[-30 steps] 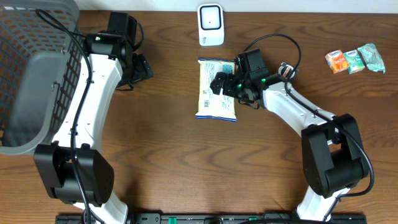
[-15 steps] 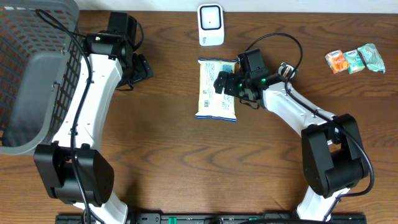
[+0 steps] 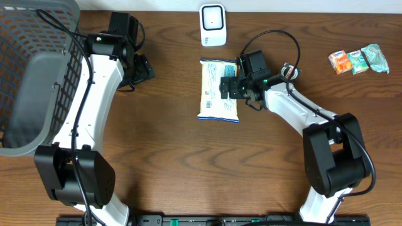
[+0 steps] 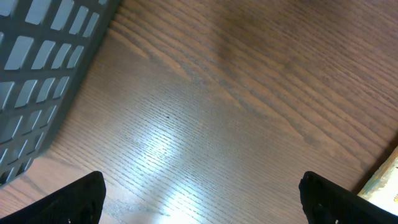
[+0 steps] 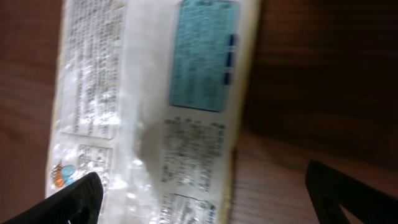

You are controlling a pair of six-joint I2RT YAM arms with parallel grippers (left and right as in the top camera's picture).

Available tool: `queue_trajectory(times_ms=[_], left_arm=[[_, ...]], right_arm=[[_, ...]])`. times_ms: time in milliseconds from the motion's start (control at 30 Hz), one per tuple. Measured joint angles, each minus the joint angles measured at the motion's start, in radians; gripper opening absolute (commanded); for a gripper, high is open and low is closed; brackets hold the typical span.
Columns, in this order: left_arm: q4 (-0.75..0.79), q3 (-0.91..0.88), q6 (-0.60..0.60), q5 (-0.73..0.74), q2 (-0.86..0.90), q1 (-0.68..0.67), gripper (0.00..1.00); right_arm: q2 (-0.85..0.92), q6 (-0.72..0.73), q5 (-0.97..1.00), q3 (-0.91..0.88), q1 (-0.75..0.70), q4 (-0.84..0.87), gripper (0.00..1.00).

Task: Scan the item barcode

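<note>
My right gripper picks up the packet by its long side edge near the blue label panel next, which leaves much of it uncovered for the scanner (image 3: 213,25).
The item, a white printed packet (image 3: 217,94) of cleaning wipes, lies flat in the table's middle, with a blue label panel (image 5: 205,56) on its upper face. A small barcode shows at the packet's front left. A white scanner (image 3: 213,25) stands at the back edge, just beyond the packet. My right gripper (image 3: 227,85) hovers open over the packet's right edge, and in the right wrist view (image 5: 211,199) its jaws straddle that edge without touching it. Over bare wood at the back left, my left gripper (image 3: 143,69) is open and holds nothing (image 4: 202,202). The packet's corner (image 4: 387,180) shows at the left wrist view's right edge.
A grey plastic basket (image 3: 25,75) fills the left side, and its slotted wall (image 4: 43,50) is close to the left gripper. Three small snack packs (image 3: 358,61) lie at the far right.
The right gripper has turned and shifted slightly over the packet's right edge. The left arm and the packet have not moved.
</note>
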Motion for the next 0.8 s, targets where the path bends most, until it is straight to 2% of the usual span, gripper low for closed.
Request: queue_trajectory(times_ms=[333, 367, 400, 433, 533, 600, 633, 800], left_arm=[[0.000, 0.000, 0.000, 0.000, 0.000, 0.000, 0.98], [0.000, 0.000, 0.000, 0.000, 0.000, 0.000, 0.98], [0.000, 0.000, 0.000, 0.000, 0.000, 0.000, 0.98], [0.000, 0.000, 0.000, 0.000, 0.000, 0.000, 0.98], [0.000, 0.000, 0.000, 0.000, 0.000, 0.000, 0.98], [0.000, 0.000, 0.000, 0.000, 0.000, 0.000, 0.98], [0.000, 0.000, 0.000, 0.000, 0.000, 0.000, 0.98], [0.000, 0.000, 0.000, 0.000, 0.000, 0.000, 0.97]], right_arm=[[0.085, -0.077, -0.148, 0.001, -0.008, 0.080, 0.97], [0.087, -0.077, -0.160, 0.002, -0.011, 0.090, 0.92], [0.097, -0.078, -0.186, 0.006, -0.014, 0.104, 0.72], [0.109, -0.077, -0.211, 0.012, -0.019, 0.120, 0.59], [0.147, -0.073, -0.264, 0.027, -0.027, 0.143, 0.34], [0.167, -0.065, -0.303, 0.037, -0.027, 0.151, 0.10], [0.178, -0.067, -0.332, 0.042, -0.028, 0.152, 0.01], [0.191, -0.051, -0.433, 0.045, -0.044, 0.178, 0.01]])
